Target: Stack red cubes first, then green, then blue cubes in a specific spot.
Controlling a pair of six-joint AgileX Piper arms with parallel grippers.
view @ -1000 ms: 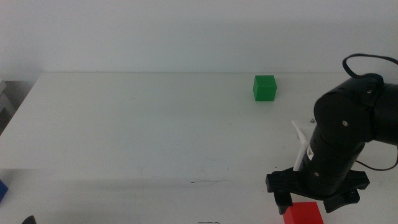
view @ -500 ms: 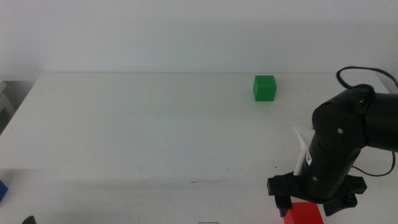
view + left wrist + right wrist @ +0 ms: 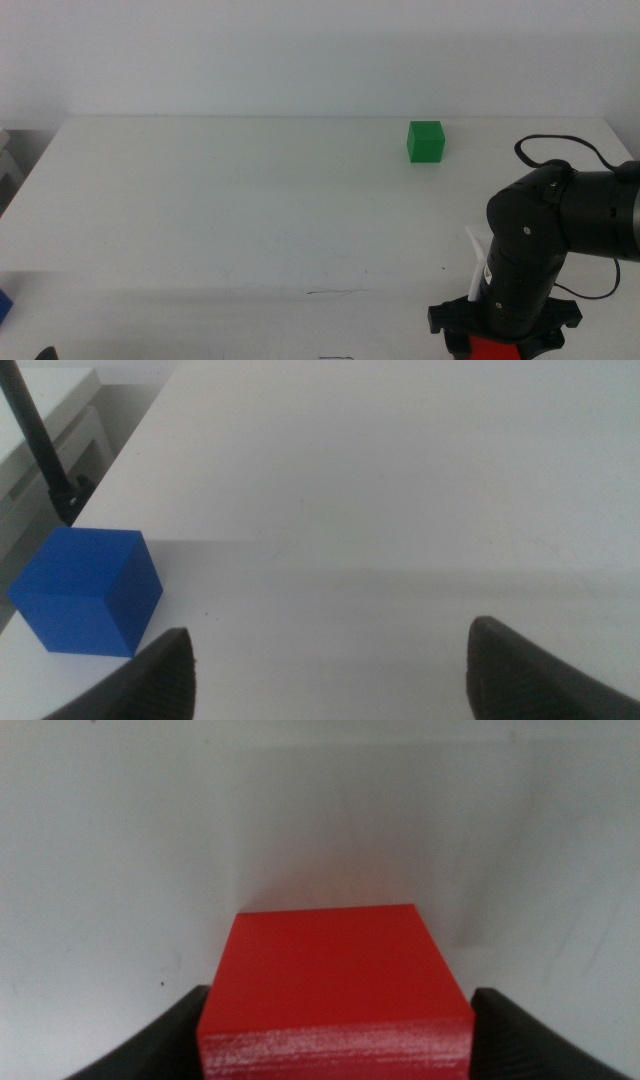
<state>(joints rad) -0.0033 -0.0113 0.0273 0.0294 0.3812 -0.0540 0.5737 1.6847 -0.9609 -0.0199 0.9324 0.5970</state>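
My right gripper grips the red cube by its opposite sides next, since this leaves its flat top free for the green cube (image 3: 425,141).
The red cube (image 3: 335,975) sits on the white table between the jaws of my right gripper (image 3: 337,1010), which is open and straddles it closely. In the middle view the right gripper (image 3: 497,338) is at the bottom right edge and only a sliver of the red cube (image 3: 495,351) shows under it. The green cube (image 3: 425,141) stands at the back of the table, a little right of centre. The blue cube (image 3: 85,592) lies at the near left edge, just ahead and to the side of my open, empty left gripper (image 3: 330,660). The thin dark scratch mark (image 3: 335,292) is at the front centre.
The right arm's black cable (image 3: 560,150) loops above its body. A dark rod (image 3: 40,445) stands by the table's left edge beyond the blue cube. The blue cube also peeks in at the middle view's left edge (image 3: 4,305).
The right arm has lowered and drawn toward the picture's bottom edge, so its gripper now covers most of the red cube. The green cube and the left arm have not moved.
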